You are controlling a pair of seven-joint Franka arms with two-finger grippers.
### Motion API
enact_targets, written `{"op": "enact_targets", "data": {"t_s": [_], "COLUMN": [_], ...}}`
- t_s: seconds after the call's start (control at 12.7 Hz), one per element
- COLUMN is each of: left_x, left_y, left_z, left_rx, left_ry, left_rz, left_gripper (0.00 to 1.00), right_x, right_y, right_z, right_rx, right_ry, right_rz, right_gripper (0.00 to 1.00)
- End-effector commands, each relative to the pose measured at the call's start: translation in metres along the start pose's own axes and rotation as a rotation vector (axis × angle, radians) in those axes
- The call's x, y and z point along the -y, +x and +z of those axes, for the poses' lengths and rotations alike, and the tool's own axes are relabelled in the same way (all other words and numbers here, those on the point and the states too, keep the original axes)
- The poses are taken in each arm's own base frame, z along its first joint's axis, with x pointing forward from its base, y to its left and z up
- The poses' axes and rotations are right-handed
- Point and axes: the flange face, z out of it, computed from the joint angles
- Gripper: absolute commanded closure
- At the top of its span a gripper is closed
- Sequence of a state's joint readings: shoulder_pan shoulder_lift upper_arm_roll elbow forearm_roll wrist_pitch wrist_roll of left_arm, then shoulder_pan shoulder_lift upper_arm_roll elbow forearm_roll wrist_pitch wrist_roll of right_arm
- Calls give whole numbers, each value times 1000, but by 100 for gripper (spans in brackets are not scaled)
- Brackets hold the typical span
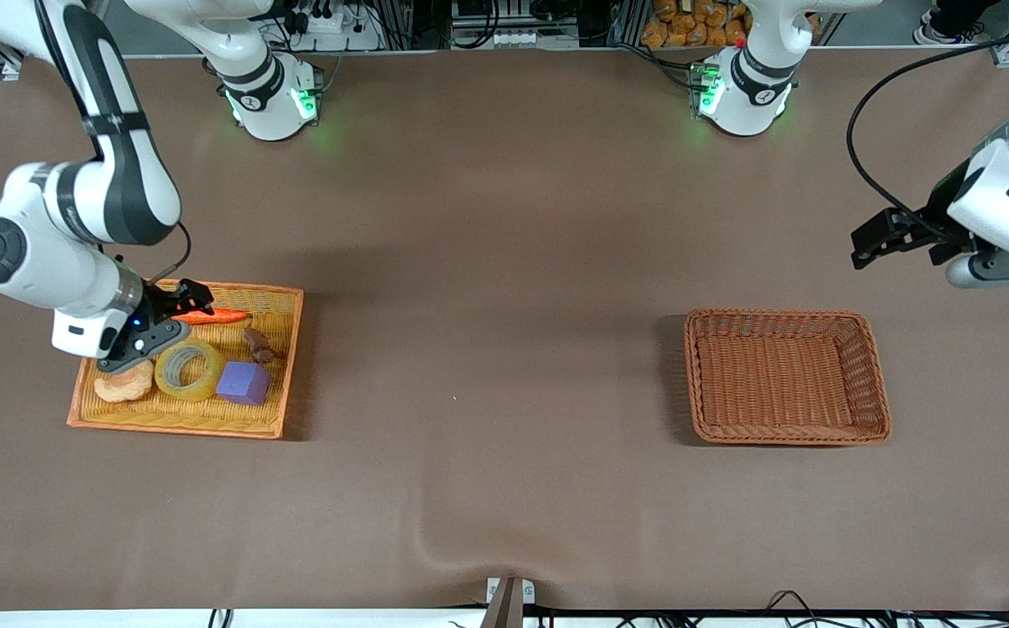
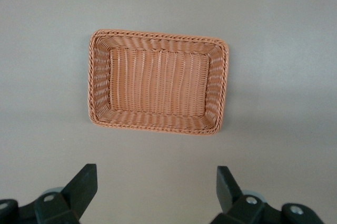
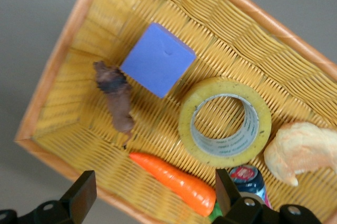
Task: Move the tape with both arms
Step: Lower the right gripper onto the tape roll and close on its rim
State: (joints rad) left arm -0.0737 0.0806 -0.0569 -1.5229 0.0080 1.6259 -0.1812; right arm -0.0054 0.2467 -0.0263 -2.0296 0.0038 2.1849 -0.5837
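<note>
The right gripper picks up the tape by its yellow ring wall [image 1: 214,358] next, to pass it toward the brown wicker basket.
The tape [image 1: 188,393], a translucent yellow roll with a grey-white core, lies flat in the yellow wicker tray [image 1: 173,426], between a pale croissant toy [image 1: 124,382] and a purple cube [image 1: 243,383]. My right gripper [image 1: 183,302] hangs open and empty low over the tray, above the orange carrot [image 1: 212,317], beside the tape and not touching it. The right wrist view shows the tape [image 3: 226,86] just past my open right gripper [image 3: 155,179], with the carrot [image 3: 174,181] between the fingers' line. My left gripper [image 1: 870,244] waits open and empty in the air at the left arm's end of the table.
An empty brown wicker basket [image 1: 783,314] sits toward the left arm's end; it shows in the left wrist view [image 2: 158,37] past my open left gripper [image 2: 156,172]. The tray also holds a brown lump [image 3: 117,97] and a small can [image 3: 247,177].
</note>
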Motion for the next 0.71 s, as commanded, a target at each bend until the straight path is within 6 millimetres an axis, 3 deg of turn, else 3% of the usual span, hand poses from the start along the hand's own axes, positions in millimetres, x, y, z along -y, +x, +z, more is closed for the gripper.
{"op": "enact_targets", "data": {"t_s": [0.0,0.39,0.55,0.63], "left_x": [-1,18,18,19], "left_y": [4,3,-1,-2], "left_z": [-8,-5,-2,-1], "left_rx": [-8,23,56,68], "left_ry": [-9,0,6,8], "left_rz": [-17,-43,-43,-43], "left_gripper": [0,0,0,0], "right_x": [-16,-30,-33,-33], "right_y": [4,3,0,0], "right_z": [47,104,116,118], "right_rx": [3,2,15,17], "right_ry": [2,1,12,14], "right_rz": [-60,-117,-100,-96], "right_gripper": [0,2,39,66]}}
